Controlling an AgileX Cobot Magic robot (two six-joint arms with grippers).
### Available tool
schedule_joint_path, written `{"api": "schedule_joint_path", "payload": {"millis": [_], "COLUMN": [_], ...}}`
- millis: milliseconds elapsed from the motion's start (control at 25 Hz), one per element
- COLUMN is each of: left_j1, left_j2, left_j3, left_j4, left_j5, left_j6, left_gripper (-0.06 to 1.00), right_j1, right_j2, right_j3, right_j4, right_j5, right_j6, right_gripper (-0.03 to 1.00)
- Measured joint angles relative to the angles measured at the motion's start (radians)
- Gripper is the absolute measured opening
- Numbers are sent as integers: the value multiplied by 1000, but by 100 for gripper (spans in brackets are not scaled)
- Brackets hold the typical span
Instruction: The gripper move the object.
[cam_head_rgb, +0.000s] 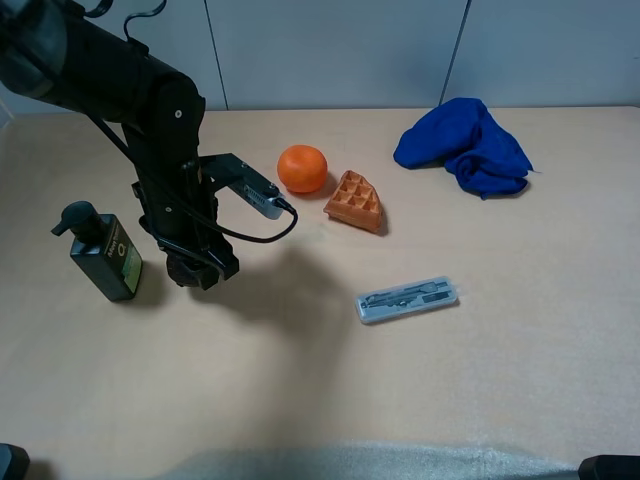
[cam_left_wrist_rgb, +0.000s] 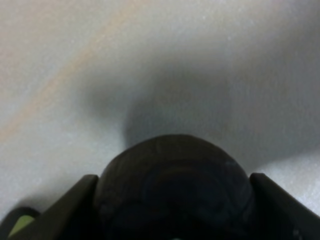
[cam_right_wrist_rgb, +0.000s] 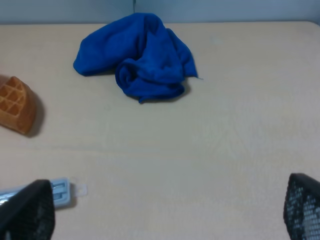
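Observation:
The black ball's edge meets its shadow on the tabletop. The ball would stand there if my left gripper opened now, so it is ready for release.
My left gripper (cam_head_rgb: 190, 270) is down at the table on the left, just right of a pump bottle. In the left wrist view its two black fingers (cam_left_wrist_rgb: 75, 205) press on both sides of the object (cam_left_wrist_rgb: 172, 175), a small black ball that fills the gap between them. In the exterior high view the arm hides the ball almost entirely. I cannot tell whether the ball rests on the table or hangs just above it. My right gripper (cam_right_wrist_rgb: 165, 200) is open and empty over bare table, its fingers at the edges of the right wrist view.
A dark green pump bottle (cam_head_rgb: 105, 255) stands close to the left of my left gripper. An orange (cam_head_rgb: 302, 168) and a waffle piece (cam_head_rgb: 355, 201) lie behind it to the right. A clear case (cam_head_rgb: 408, 299) lies mid-table and a blue cloth (cam_head_rgb: 467, 145) at the back right.

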Motion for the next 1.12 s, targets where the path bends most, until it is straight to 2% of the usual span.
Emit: {"api": "schedule_joint_path", "payload": {"millis": [160, 440, 680, 1120], "left_j1": [0, 0, 0, 0], "left_j2": [0, 0, 0, -6], "left_j3": [0, 0, 0, 0], "left_j4": [3, 3, 3, 3], "left_j5": [0, 7, 10, 13], "left_j6": [0, 0, 2, 2], "left_gripper": [64, 77, 80, 93], "right_j1": [0, 0, 0, 0], "right_j2": [0, 0, 0, 0], "right_j3": [0, 0, 0, 0], "right_j4": [0, 0, 0, 0], "right_j5": [0, 0, 0, 0], "right_j6": [0, 0, 0, 0], "right_gripper": [69, 69, 69, 69]}}
